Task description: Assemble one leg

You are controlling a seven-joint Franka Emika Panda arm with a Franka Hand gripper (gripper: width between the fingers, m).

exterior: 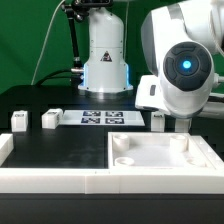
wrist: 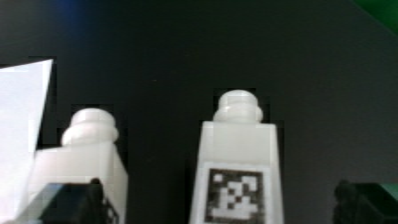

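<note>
My gripper is about to grab the leg by its tagged body [wrist: 235,182], so the leg's peg end stays free to go into the panel's corner socket.
In the wrist view a white leg [wrist: 240,150] with a rounded peg end and a black-and-white tag stands between my two dark fingertips [wrist: 71,203]. My gripper [wrist: 221,205] is open, with gaps on both sides of the leg. A second leg [wrist: 86,150] stands beside it, close to one fingertip. In the exterior view my gripper [exterior: 170,117] hangs low over the leg [exterior: 158,120] at the right end of the marker board [exterior: 100,118]. Two more legs [exterior: 18,121] [exterior: 50,118] stand at the exterior view's left. The fingertips are mostly hidden there by the wrist.
The large flat white panel [exterior: 160,155] with round corner sockets lies at the front right. A white rim [exterior: 50,178] runs along the front left. The robot base [exterior: 105,60] stands at the back. A white edge [wrist: 22,110] shows in the wrist view.
</note>
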